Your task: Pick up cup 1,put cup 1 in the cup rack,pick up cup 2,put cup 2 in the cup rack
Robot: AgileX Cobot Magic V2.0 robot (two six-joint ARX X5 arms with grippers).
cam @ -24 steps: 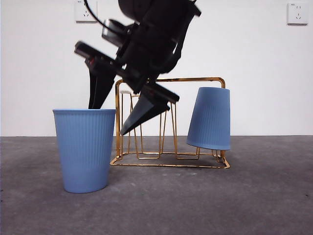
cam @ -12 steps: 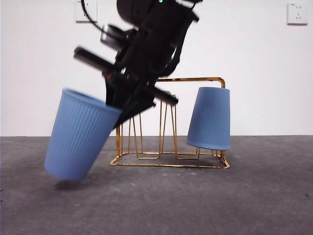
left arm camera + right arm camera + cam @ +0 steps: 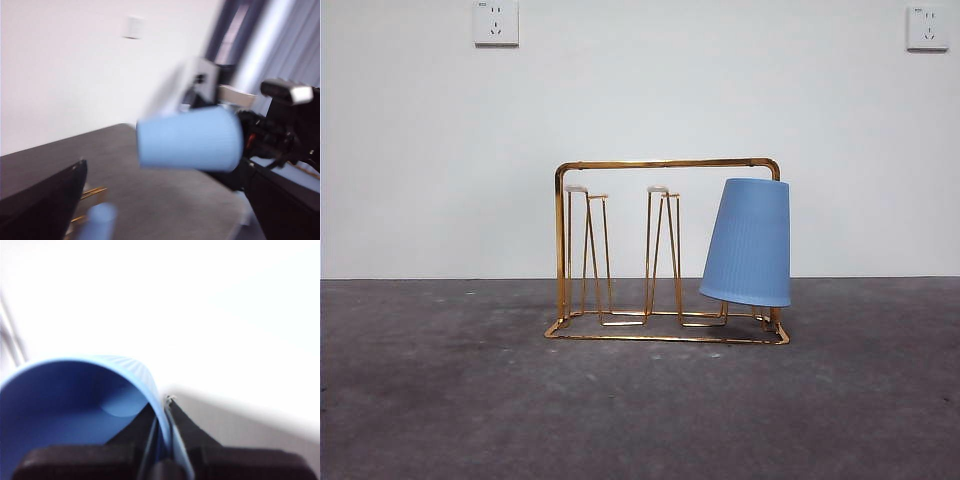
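The left gripper grabs the second cup's closed bottom end (image 3: 150, 142) next, so the cup's opening stays free for the rack's wires.
The gold wire cup rack (image 3: 665, 165) stands on the grey table. One ribbed blue cup (image 3: 748, 243) hangs upside down, slightly tilted, on its right prongs. A second blue cup (image 3: 75, 410) is pinched at its rim by my right gripper (image 3: 166, 407), one jaw inside and one outside. In the left wrist view this cup (image 3: 190, 138) lies on its side in the air, held by the right gripper (image 3: 270, 137). Neither arm shows in the front view. My left gripper (image 3: 165, 220) is open and empty, above the table near the rack (image 3: 92, 192).
The rack's left and middle prongs (image 3: 588, 250) are bare. Two wall sockets (image 3: 496, 22) sit high on the white wall behind. The grey table (image 3: 440, 400) spreads in front of the rack.
The arm closed on the rim of the blue cup at the left, tilted and lifted it off the table, then rose out of the front view with it.
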